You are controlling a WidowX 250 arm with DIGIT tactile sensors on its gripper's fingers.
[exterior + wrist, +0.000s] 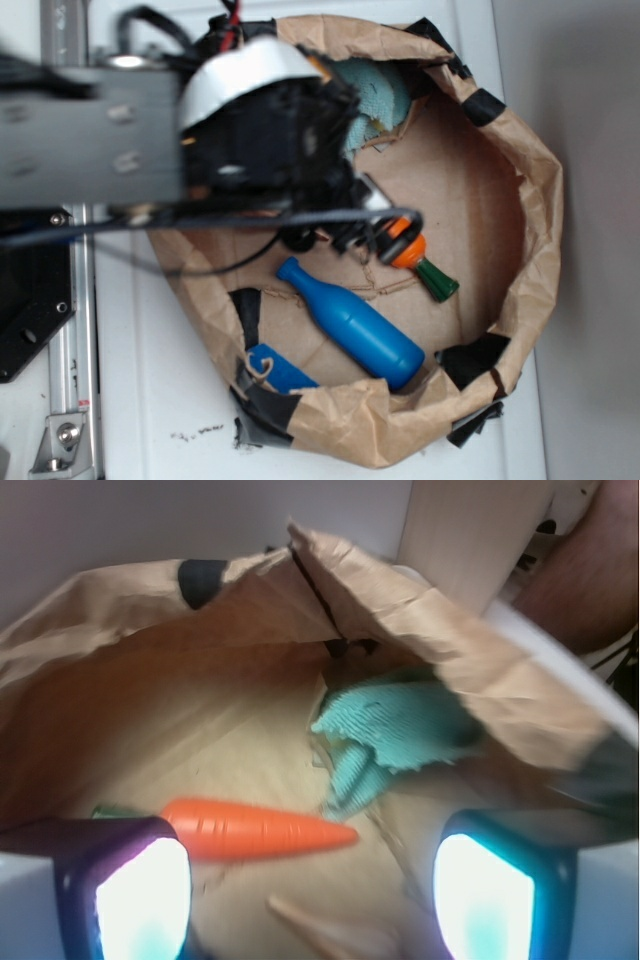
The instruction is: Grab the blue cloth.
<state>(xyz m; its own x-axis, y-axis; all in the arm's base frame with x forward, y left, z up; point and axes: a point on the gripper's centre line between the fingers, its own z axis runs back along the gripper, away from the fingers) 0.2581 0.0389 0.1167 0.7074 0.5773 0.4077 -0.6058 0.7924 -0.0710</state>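
The blue cloth is to be lifted from the paper bag, so my gripper should next grab it by its bunched, folded tail [352,778].
The blue cloth [372,100] is a crumpled pale teal woven piece lying at the far inner wall of a brown paper bag [535,200]. In the wrist view the cloth [385,735] lies ahead, partly tucked under a folded flap of the bag [440,610]. My gripper [310,900] is open and empty, its two fingers [140,895] wide apart over the bag floor. It is short of the cloth. In the exterior view the arm's black body covers the gripper and part of the cloth.
An orange toy carrot [260,828] with a green top [436,280] lies between the gripper and the cloth. A glossy blue plastic bottle [350,325] and a flat blue tag with string [278,368] lie at the near side of the bag. The bag walls stand all round.
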